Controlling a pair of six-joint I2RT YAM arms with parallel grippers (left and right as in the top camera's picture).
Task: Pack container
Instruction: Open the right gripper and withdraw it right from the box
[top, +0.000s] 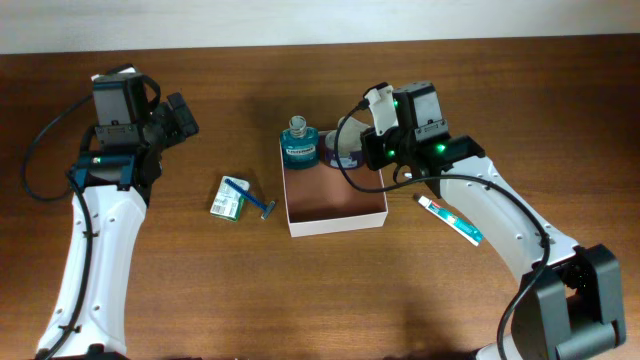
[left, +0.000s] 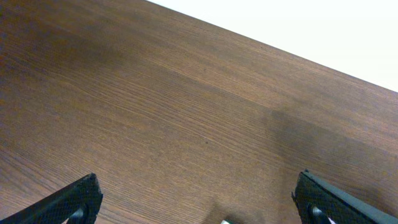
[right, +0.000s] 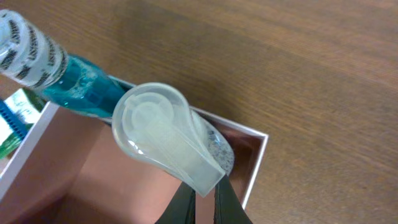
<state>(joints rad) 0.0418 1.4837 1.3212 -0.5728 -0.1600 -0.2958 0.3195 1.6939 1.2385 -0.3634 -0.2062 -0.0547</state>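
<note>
My right gripper needs to release the greyish-purple bottle, because the greyish-purple bottle's lower body (top: 346, 159) (right: 222, 152) is inside the container's back side, down by the container's reddish-brown bottom.
The container (top: 336, 223) is a shallow white-walled box with a reddish-brown inside, at the table's middle. A blue mouthwash bottle (top: 299, 146) stands at its back left corner. A greyish-purple bottle (top: 345, 150) with a clear pump head stands inside the box at the back right. My right gripper (right: 204, 200) is shut, its tips right under that pump head's flat end. The pump head hides whether they pinch it. The box's corner wall (right: 258, 163) shows beside the tips. My left gripper (top: 185, 115) is wide open over bare wood, far left of the box, fingers (left: 78, 200) apart.
A green-white packet (top: 228, 198) and a blue razor (top: 256, 198) lie left of the container. A white-and-teal tube (top: 450, 219) lies on the wood to its right. My right arm reaches in from the front right corner.
</note>
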